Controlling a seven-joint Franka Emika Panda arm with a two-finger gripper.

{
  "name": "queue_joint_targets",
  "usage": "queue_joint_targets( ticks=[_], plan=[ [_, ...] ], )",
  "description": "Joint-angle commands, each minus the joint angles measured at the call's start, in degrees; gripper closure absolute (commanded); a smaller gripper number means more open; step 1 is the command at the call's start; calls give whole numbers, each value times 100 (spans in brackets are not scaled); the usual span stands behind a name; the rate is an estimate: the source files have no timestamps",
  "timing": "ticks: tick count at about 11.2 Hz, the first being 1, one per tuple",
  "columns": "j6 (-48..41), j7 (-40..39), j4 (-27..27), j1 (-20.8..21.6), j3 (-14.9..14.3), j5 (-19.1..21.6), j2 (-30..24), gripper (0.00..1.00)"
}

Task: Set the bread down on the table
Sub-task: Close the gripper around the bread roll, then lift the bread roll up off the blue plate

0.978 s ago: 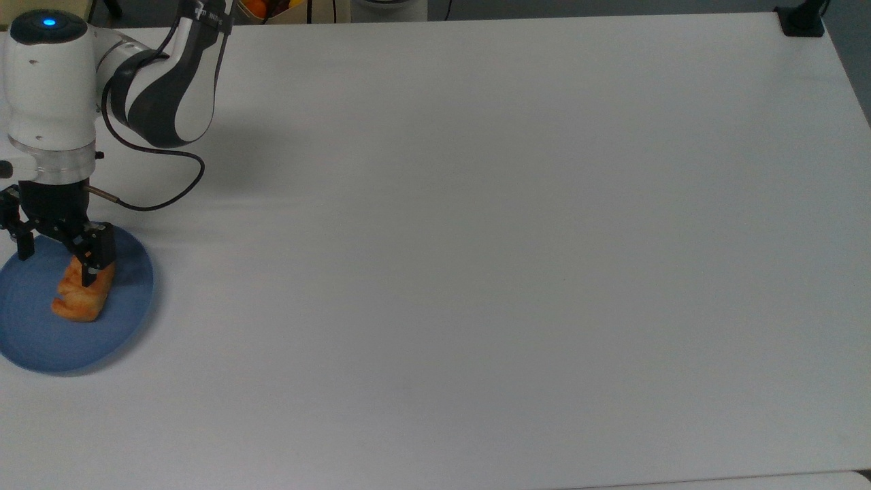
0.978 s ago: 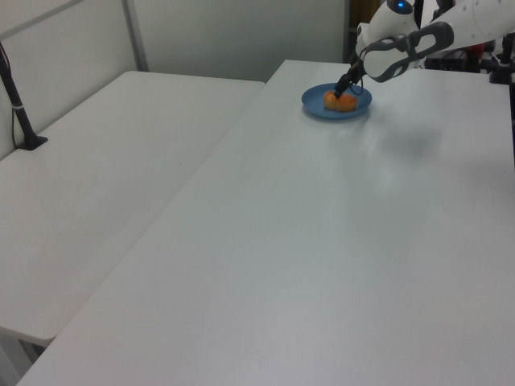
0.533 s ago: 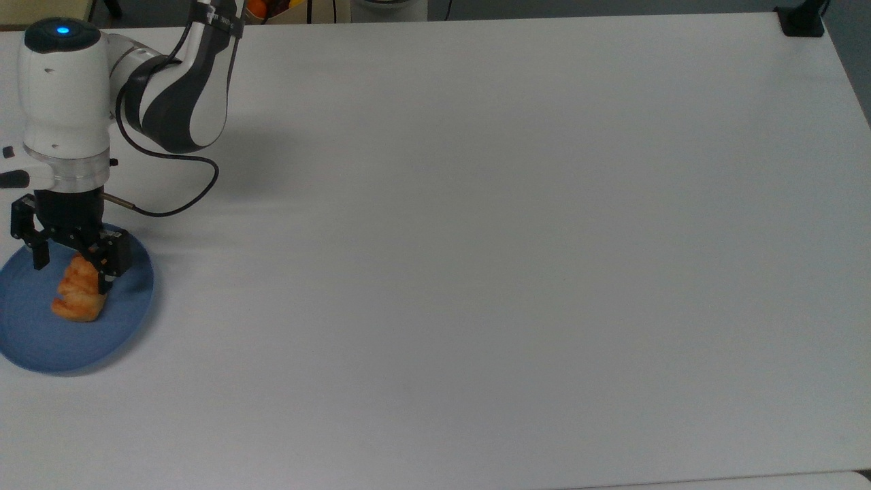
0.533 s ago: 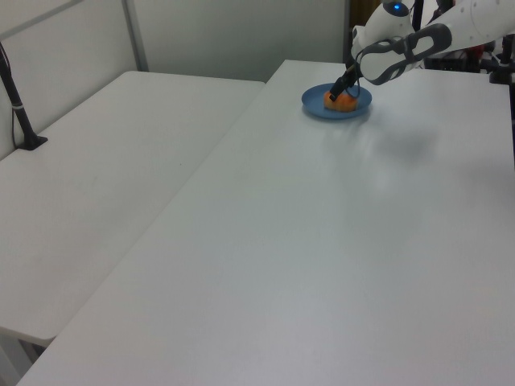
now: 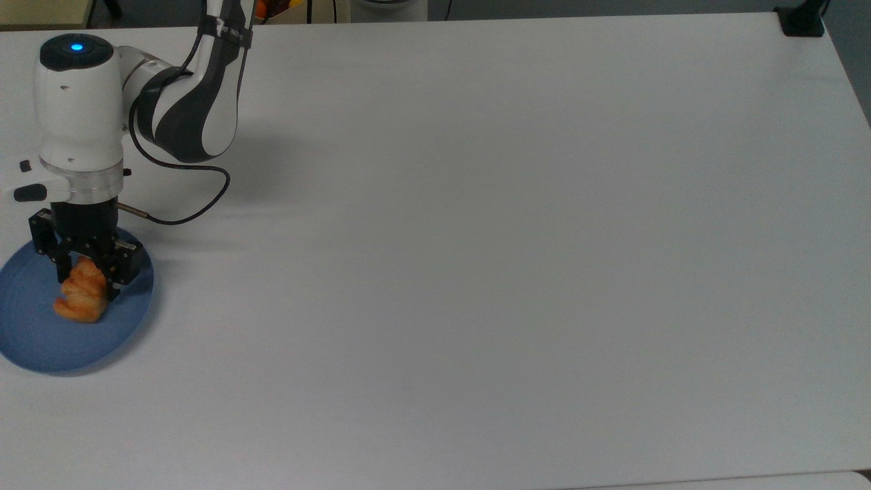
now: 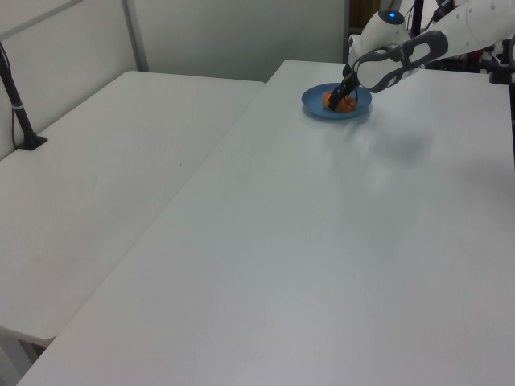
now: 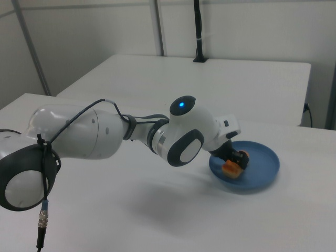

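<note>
I should next grab the bread around its middle (image 6: 343, 102) so that I can put the bread on the white table.
The bread (image 5: 81, 299) is a small golden-orange roll lying on a round blue plate (image 5: 41, 340) at the top view's left edge of the white table (image 5: 476, 272). My gripper (image 5: 86, 279) points down at a slant over the roll's far end, open, with one finger on each side of it. In the left view the bread (image 6: 335, 100) and gripper (image 6: 343, 93) are on the plate (image 6: 354, 109) at the table's far end. The right view has the gripper (image 7: 238, 159) low over the bread (image 7: 230, 170) in the plate (image 7: 262, 168).
A black cable (image 5: 197, 204) loops from the arm's wrist above the table beside the plate. A black post base (image 5: 801, 22) stands at the top view's upper right corner. A second white table (image 6: 96, 177) adjoins on the left view's left.
The gripper has shifted toward the top view's right and lowered, so its fingers now straddle the bread's far end. The bread and plate have stayed in place.
</note>
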Motion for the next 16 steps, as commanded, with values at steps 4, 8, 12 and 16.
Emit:
queue_joint_targets(
  ticks=[4,8,12,16],
  plan=[
    [17,-226,-91,54,-50,87,-193,68],
    [-19,-226,-1055,54,-50,175,-1378,71],
    [-27,-690,-2654,28,-94,183,-2872,71],
    [-464,-1368,-4052,106,-244,210,-4278,70]
  ],
)
